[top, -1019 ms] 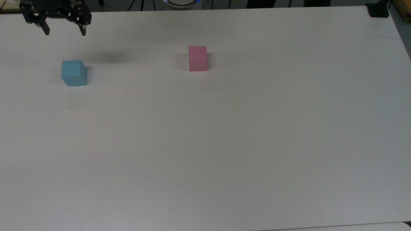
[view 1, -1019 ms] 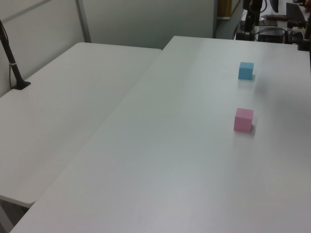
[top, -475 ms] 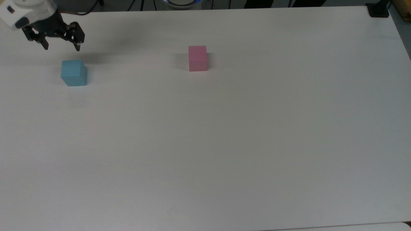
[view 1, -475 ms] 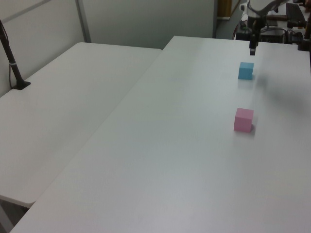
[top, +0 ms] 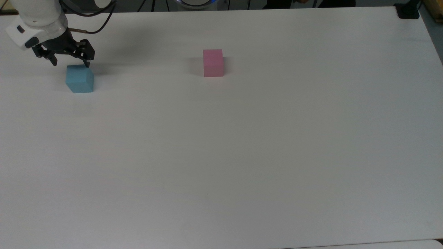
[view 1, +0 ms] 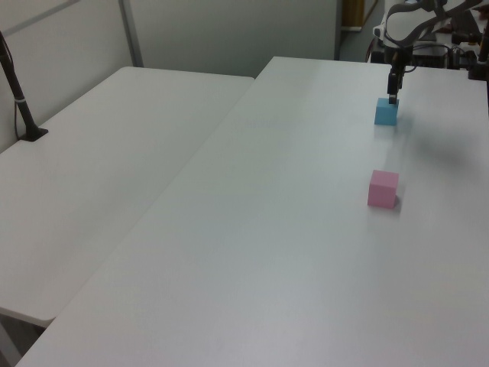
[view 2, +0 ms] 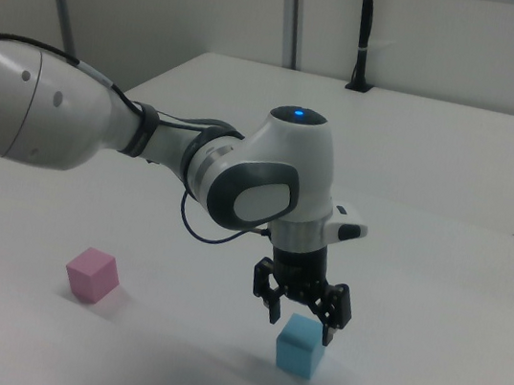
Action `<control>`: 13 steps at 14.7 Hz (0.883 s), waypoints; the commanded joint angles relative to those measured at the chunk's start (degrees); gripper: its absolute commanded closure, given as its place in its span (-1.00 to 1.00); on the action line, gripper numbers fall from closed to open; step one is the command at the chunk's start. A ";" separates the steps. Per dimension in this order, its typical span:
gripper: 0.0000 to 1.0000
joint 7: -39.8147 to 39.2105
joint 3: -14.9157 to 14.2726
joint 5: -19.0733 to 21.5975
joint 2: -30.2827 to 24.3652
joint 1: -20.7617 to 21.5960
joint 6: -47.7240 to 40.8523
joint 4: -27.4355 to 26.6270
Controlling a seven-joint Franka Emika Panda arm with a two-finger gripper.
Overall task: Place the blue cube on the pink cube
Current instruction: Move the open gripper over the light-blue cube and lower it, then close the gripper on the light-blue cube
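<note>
I will next pick up the blue cube by its opposite upper sides with my gripper, to stack it on the pink cube [view 1: 383,189].
The blue cube [top: 80,79] [view 1: 386,112] [view 2: 300,345] sits on the white table at the top view's left. My gripper [top: 71,64] hangs open just above its far edge, with its two black fingers spread wider than the cube and nothing between them. From the side, my gripper [view 2: 301,325] hovers right over the cube's top, apart from it. My gripper [view 1: 392,95] shows above the cube in the left view. The pink cube [top: 213,62] [view 1: 383,189] [view 2: 92,274] stands alone in the top view's upper middle, untouched.
The white table [top: 242,155] spreads wide and bare toward the top view's bottom and right. A black clamp base [top: 407,11] sits at the far right corner. A second white table [view 1: 99,153] adjoins on the left view's left, with a black post [view 1: 19,99].
My gripper has come down and shifted toward the blue cube, from well above the table's far left corner to just over the cube. Both cubes stayed in place.
</note>
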 commanded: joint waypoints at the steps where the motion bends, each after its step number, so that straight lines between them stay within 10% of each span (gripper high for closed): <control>1: -0.96 -0.92 0.03 1.09 0.03 0.48 1.28 -1.00; 8: -0.96 -0.48 0.38 1.18 1.96 0.74 3.46 -0.91; 13: -0.13 -0.13 0.38 1.27 2.05 0.92 3.56 -0.92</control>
